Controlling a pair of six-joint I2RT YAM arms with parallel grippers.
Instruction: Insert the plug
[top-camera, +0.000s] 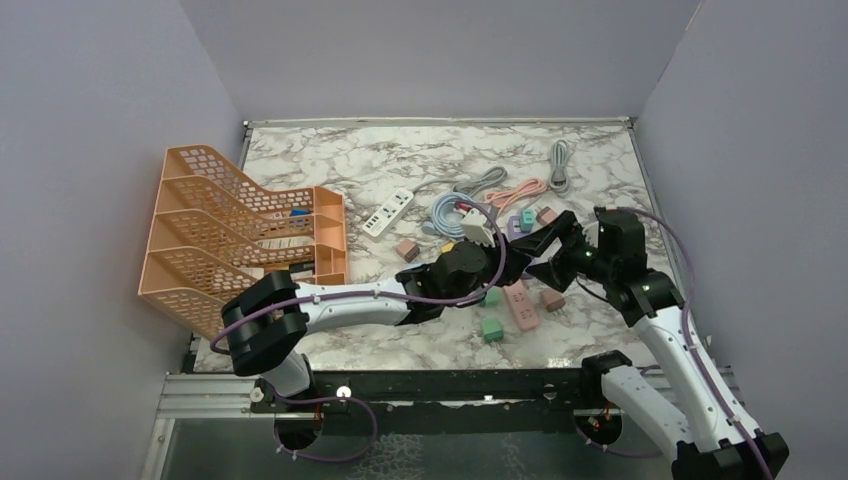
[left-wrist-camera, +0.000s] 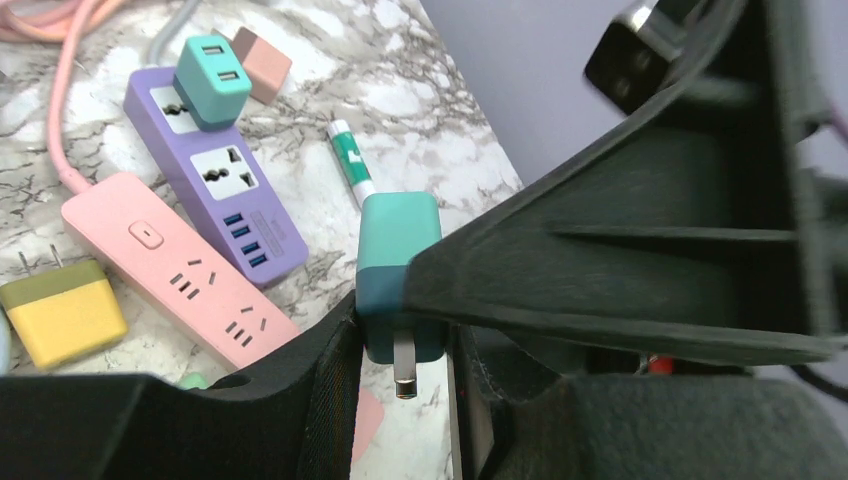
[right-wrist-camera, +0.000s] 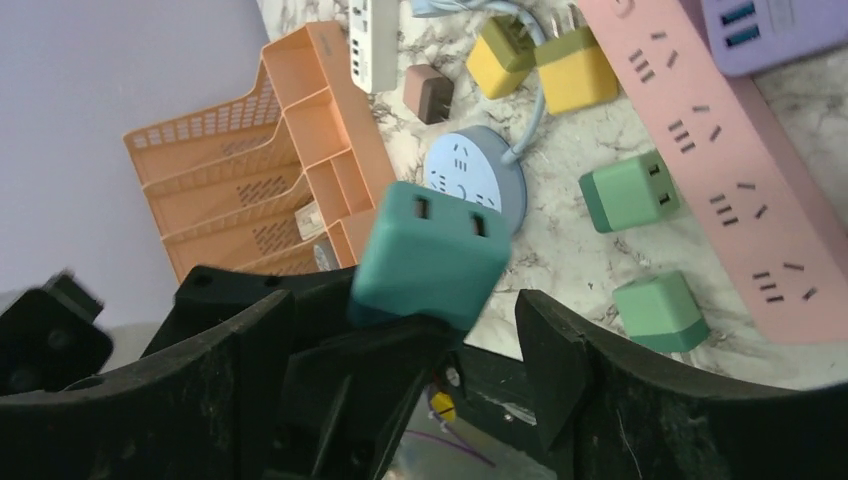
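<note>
I need to grab the teal plug (left-wrist-camera: 398, 250) with my right gripper next, by its sides at its two-slot end. The prongs of the plug will then stay free to insert.
My left gripper (top-camera: 522, 252) is shut on a teal plug (left-wrist-camera: 398, 250) and holds it above the table, one metal prong pointing back at the left wrist camera. In the right wrist view the plug (right-wrist-camera: 430, 255) shows its two-slot face. My right gripper (right-wrist-camera: 400, 312) is open around it, the plug close to one finger with a gap to the other. Both grippers meet at mid-table, the right gripper (top-camera: 548, 262) beside the left. A pink power strip (left-wrist-camera: 180, 275) and a purple power strip (left-wrist-camera: 215, 175) lie side by side on the marble below.
A teal adapter (left-wrist-camera: 212, 80) sits in the purple strip, and a yellow plug (left-wrist-camera: 60, 315) lies beside the pink one. Green cubes (right-wrist-camera: 628, 190) and a round blue socket (right-wrist-camera: 470, 170) lie nearby. An orange rack (top-camera: 240, 240) stands at left. A white strip (top-camera: 388, 212) and coiled cables (top-camera: 490, 185) lie behind.
</note>
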